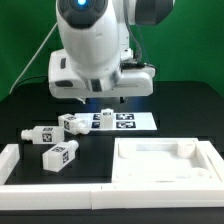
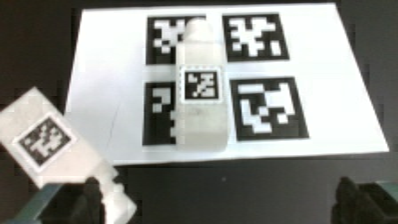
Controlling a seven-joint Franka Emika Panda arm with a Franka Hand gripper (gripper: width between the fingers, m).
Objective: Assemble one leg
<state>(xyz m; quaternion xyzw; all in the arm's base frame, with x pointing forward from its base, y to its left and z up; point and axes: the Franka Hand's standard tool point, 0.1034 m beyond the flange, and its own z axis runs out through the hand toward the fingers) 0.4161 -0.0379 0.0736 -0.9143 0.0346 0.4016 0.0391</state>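
Observation:
My gripper reaches the white leg next and grabs its wide tagged body (image 1: 107, 119) (image 2: 205, 106), so the leg's narrow end stays free to join the white tabletop.
In the wrist view one white leg (image 2: 201, 92) with a square tag lies lengthwise on the marker board (image 2: 107, 60), between its printed tags. My gripper (image 2: 217, 205) hangs above it, open and empty, with dark fingertips (image 2: 71, 205) wide apart. A second leg (image 2: 45, 135) lies just off the board, close to one fingertip. In the exterior view the gripper (image 1: 100, 103) is over the marker board (image 1: 135, 121) and the leg shows under it. Three more legs (image 1: 72, 124), (image 1: 38, 133), (image 1: 60, 155) lie towards the exterior view's left.
The large white tray-like tabletop (image 1: 165, 170) lies at the front on the exterior view's right. A white raised border piece (image 1: 12, 165) runs along the front and the exterior view's left. The table is black, with a green backdrop behind.

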